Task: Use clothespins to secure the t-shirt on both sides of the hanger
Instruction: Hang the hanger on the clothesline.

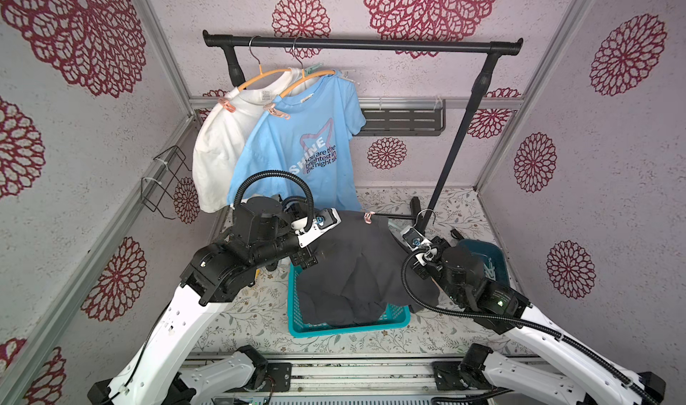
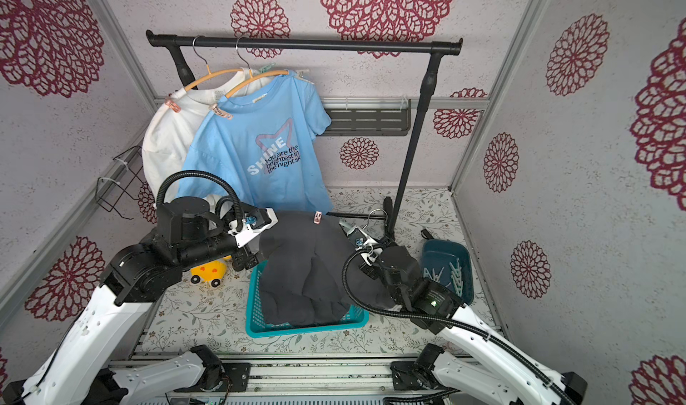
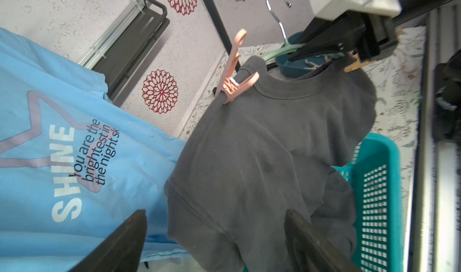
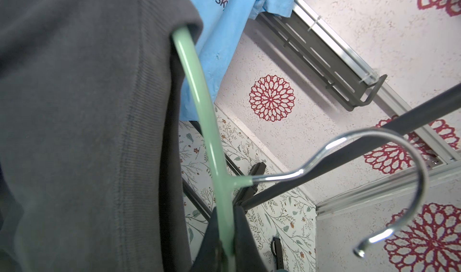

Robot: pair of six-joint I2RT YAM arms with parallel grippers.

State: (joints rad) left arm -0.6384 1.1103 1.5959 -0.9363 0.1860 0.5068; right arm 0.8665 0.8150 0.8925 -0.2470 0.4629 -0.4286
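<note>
Next, the left gripper grabs the t-shirt's shoulder by the sleeve seam, past the pink clothespin (image 1: 367, 217), so the hanger's hook stays free to hang.
A dark grey t-shirt (image 1: 356, 258) hangs on a mint green hanger (image 4: 199, 96) over the basket. My right gripper (image 4: 225, 233) is shut on the hanger's green arm just below its metal hook (image 1: 427, 215). A pink clothespin (image 1: 367, 217) (image 3: 234, 81) is clipped on the shirt's shoulder beside the collar. My left gripper (image 3: 215, 216) is open, its two fingers spread on either side of the shirt's sleeve seam and nothing between them. More clothespins (image 2: 454, 275) lie in the dark blue bin.
A teal basket (image 1: 393, 317) sits under the grey shirt. The dark blue bin (image 2: 445, 245) is at the right. A light blue shirt (image 1: 297, 143) and a white shirt (image 1: 219, 143) hang pinned on the black rack (image 1: 363, 44). A yellow toy (image 2: 208, 271) lies under my left arm.
</note>
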